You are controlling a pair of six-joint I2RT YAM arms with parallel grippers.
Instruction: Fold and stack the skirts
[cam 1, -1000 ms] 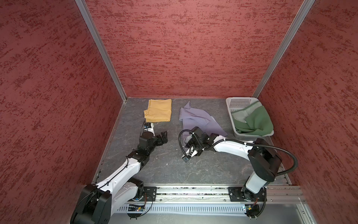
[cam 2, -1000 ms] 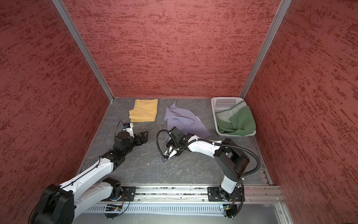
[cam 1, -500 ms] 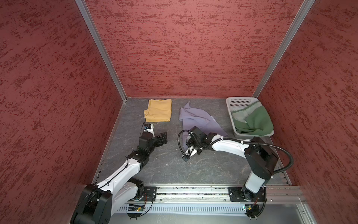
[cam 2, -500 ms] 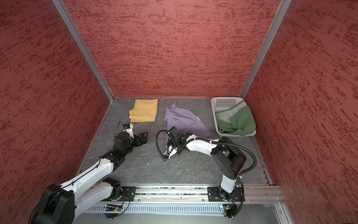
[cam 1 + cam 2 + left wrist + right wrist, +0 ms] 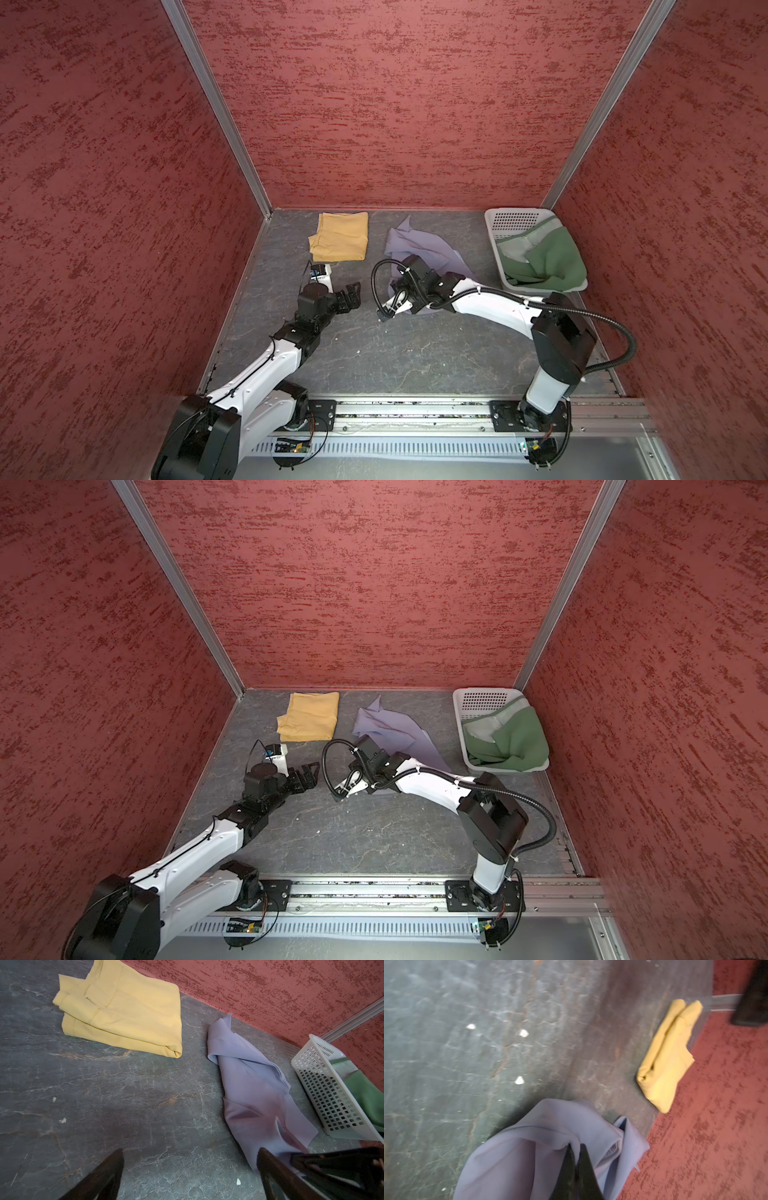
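My left gripper will next grab the edge of the lavender skirt, apart from where my right gripper holds it, to spread the skirt flat for folding.
The mustard yellow skirt lies folded at the far left of the floor. A pale lavender skirt lies crumpled in the middle. My right gripper is shut on a fold at its near edge, the cloth bunched around the fingertips. The dark green skirt spills out of the white basket. Left of the lavender skirt, my left gripper hovers open over bare floor with nothing between its fingers.
The basket stands in the far right corner against the red walls. Small white specks dot the grey floor between the arms. A metal rail runs along the front edge.
My right gripper has shut on the lavender skirt's near edge. The right arm shifted slightly; the left arm has barely moved and stays open.
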